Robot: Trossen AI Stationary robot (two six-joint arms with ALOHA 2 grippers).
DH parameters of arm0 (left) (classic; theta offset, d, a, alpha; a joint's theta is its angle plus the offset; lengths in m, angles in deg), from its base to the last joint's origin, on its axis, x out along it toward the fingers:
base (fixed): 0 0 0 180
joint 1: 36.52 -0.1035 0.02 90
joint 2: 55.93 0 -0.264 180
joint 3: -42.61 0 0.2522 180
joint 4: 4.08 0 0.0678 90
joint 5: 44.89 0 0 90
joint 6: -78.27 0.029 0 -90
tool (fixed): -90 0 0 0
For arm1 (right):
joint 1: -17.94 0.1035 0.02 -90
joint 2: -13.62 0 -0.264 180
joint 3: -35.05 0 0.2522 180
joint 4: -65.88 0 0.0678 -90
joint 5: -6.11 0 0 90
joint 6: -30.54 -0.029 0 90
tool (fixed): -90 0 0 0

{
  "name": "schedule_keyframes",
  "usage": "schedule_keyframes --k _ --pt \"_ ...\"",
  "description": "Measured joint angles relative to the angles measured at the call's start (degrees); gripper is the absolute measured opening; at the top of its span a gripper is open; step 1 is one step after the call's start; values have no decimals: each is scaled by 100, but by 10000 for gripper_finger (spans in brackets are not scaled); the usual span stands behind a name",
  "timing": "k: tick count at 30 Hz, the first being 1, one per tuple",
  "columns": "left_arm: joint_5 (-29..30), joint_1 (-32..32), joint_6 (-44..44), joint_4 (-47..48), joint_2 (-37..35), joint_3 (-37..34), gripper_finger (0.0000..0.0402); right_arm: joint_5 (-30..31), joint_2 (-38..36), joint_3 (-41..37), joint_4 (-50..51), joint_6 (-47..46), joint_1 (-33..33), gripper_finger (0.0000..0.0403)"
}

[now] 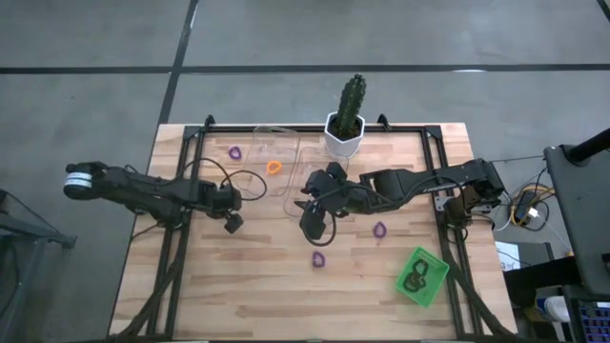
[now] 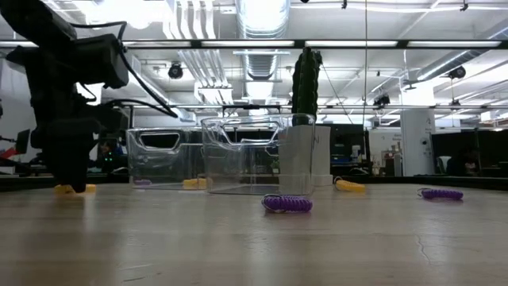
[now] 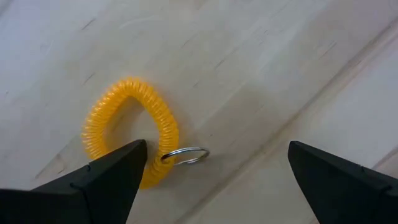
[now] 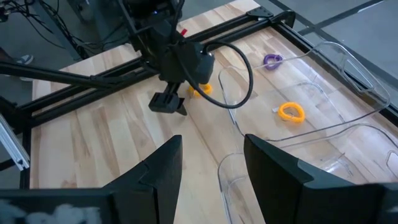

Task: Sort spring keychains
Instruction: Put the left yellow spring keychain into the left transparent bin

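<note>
Next, my left gripper reaches the orange spring keychain and grabs its coil beside the metal ring. Then I sort the keychain into the clear bin point(image 1: 269, 167).
An orange spring keychain point(image 3: 127, 127) with a metal ring point(image 3: 186, 155) lies flat on the wooden table, left of centre. My left gripper point(image 3: 217, 146) points down over it, open; one finger stands at the coil and the other far off to the side. The low view shows the left gripper point(image 2: 71, 163) right at this orange keychain point(image 2: 75, 189). My right gripper point(image 1: 313, 224) hovers open and empty above the table's middle. Other keychains lie loose: purple ones point(image 1: 317, 258) point(image 1: 380, 229) point(image 1: 234, 152), and an orange one point(image 1: 274, 167) in a clear bin. My left gripper comes from above, pointing steeply down. One fingertip point(image 3: 127, 163) stands in front of the orange keychain's coil point(image 3: 163, 163) next to the metal ring. I cannot tell whether it touches the coil. The keychain lies flat on the table.
Two clear plastic bins point(image 1: 276, 152) point(image 1: 303, 186) stand at the far middle, beside a cactus in a white pot point(image 1: 344, 133). A green tray point(image 1: 421, 276) holding black keychains sits near the front right. Black frame rails point(image 1: 181, 191) run along the table's sides.
</note>
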Motion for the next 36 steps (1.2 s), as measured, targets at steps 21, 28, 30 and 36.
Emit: schedule_keyframes --k 21,28,30,36 --pt "243 20 -1461 -115 4 -16 392 -2 0 0 -24 0 0 169" --pt "282 20 -1479 -109 7 -19 392 -2 0 0 -28 0 0 169" --pt "288 20 -1478 -109 9 -21 392 -2 0 0 -28 0 0 169" --pt "315 20 -1478 -102 9 -21 392 -2 0 0 -28 0 0 169"
